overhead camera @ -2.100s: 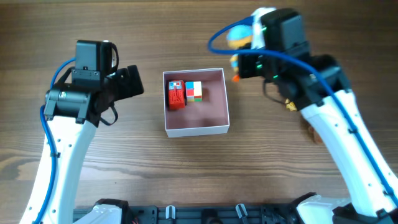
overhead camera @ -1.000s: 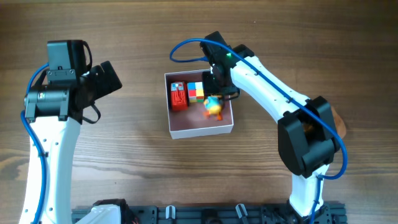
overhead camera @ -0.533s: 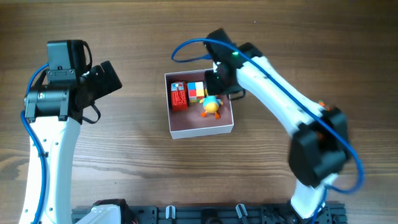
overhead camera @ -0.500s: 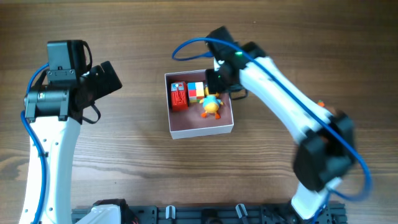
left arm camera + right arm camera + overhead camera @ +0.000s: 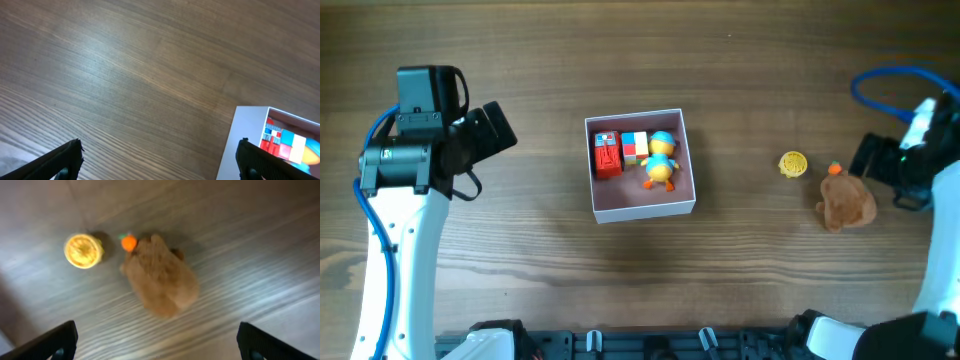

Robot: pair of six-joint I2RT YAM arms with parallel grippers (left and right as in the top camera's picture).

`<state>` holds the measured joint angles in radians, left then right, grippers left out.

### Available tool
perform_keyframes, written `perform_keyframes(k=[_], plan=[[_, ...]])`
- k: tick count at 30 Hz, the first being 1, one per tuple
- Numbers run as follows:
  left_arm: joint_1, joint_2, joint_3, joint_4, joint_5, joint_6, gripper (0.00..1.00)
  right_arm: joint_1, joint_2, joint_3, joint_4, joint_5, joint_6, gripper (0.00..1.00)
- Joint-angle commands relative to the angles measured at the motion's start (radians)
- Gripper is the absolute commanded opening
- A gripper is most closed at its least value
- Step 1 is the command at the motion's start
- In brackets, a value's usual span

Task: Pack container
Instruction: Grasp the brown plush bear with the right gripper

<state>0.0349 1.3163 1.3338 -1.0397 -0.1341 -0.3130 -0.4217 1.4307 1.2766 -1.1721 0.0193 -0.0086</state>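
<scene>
I will next grip the brown plush toy (image 5: 847, 202) (image 5: 161, 277) with my right gripper from above, across the narrower sides of its body, to pack it into the container.
The container (image 5: 643, 211), a white box with a pink inside, stands mid-table and holds a red block (image 5: 605, 156), a coloured cube (image 5: 634, 146) and a yellow duck figure with a blue cap (image 5: 661, 162). My left gripper (image 5: 501, 128) hangs open and empty to its left. In the left wrist view that gripper (image 5: 160, 159) is over bare wood, with the container's white wall (image 5: 245, 145) by its right finger. My right gripper (image 5: 873, 160) is open and empty at the far right. In the right wrist view the right gripper (image 5: 157, 341) sits just short of a brown plush toy (image 5: 161, 277).
Right of the container lie a yellow round toy (image 5: 793, 164), the brown plush toy (image 5: 846, 203) and a small orange piece (image 5: 835, 169) at the plush's top edge. In the right wrist view the yellow toy (image 5: 83, 250) is up left, beside the orange piece (image 5: 129, 242).
My right gripper let go of the duck figure inside the container, opened wide and swung away to the far right near the plush. The left arm has moved slightly sideways.
</scene>
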Motion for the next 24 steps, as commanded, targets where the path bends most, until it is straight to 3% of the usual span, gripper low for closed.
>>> perform_keyframes(k=[1, 14, 16, 18, 21, 23, 24], plan=[[0.006, -0.008, 0.005, -0.001, -0.006, -0.010, 0.99, -0.001, 0.048, -0.106, 0.084, -0.002, -0.108, 1.00], [0.006, -0.008, 0.005, -0.001, -0.006, -0.009, 0.99, -0.002, 0.401, -0.114, 0.243, 0.031, -0.145, 0.97], [0.006, -0.008, 0.005, -0.001, -0.006, -0.009, 0.99, -0.002, 0.418, -0.114, 0.253, -0.001, -0.138, 0.85], [0.006, -0.008, 0.005, -0.001, -0.006, -0.010, 0.99, -0.002, 0.418, -0.114, 0.265, -0.020, -0.130, 0.53], [0.006, -0.008, 0.005, -0.002, -0.006, -0.009, 0.99, -0.002, 0.418, -0.114, 0.266, -0.021, -0.117, 0.29], [0.006, -0.008, 0.005, -0.002, -0.006, -0.009, 0.99, -0.001, 0.418, -0.114, 0.266, -0.021, -0.089, 0.22], [0.006, -0.008, 0.005, -0.002, -0.006, -0.009, 0.99, -0.001, 0.418, -0.114, 0.267, -0.020, -0.089, 0.09]])
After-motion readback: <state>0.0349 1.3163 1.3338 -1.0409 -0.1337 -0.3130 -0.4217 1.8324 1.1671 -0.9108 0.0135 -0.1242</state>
